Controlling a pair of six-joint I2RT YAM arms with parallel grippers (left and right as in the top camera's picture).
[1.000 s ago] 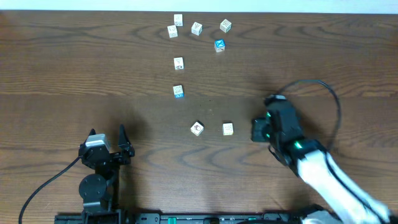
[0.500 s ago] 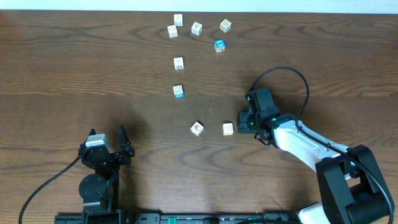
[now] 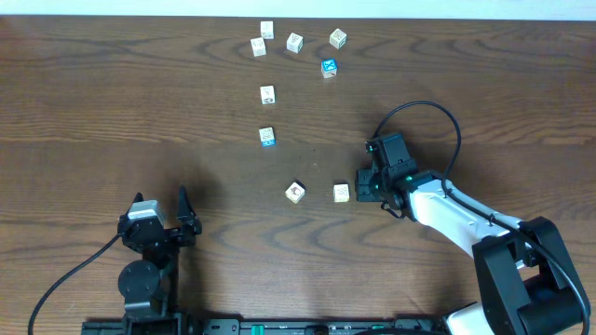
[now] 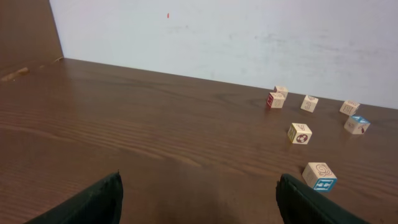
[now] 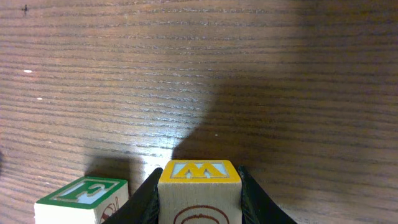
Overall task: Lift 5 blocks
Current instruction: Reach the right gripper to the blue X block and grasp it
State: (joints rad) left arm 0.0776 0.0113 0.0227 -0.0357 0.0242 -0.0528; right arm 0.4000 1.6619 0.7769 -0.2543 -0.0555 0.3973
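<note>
The W block's top (image 5: 200, 170) sits level with the green-lettered block (image 5: 79, 198), so it is time for my right gripper to open. If released now, the W block would remain on the tabletop.
My right gripper (image 5: 199, 190) is shut on a cream block (image 5: 199, 180) with a yellow W on top, its fingers (image 5: 144, 198) pressed against both sides. Close to its left stands a green-lettered block (image 5: 79, 198). From overhead the held block is hidden under the right gripper (image 3: 365, 186), which sits just right of a cream block (image 3: 341, 193). Another block (image 3: 294, 192) lies further left. My left gripper (image 4: 199, 208) is open and holds nothing, raised at the near left (image 3: 161, 207). A light-blue-edged block (image 4: 321, 176) lies ahead of its right finger.
Several more blocks are scattered toward the far edge, among them a bright blue one (image 3: 328, 67) and a cluster (image 3: 294, 42) near the wall. A single block (image 3: 267, 94) sits mid-table. A black cable (image 3: 438, 116) loops above the right arm.
Over the last second the right arm swung left and slightly away, ending beside the cream block near the middle. The left arm has stayed still.
</note>
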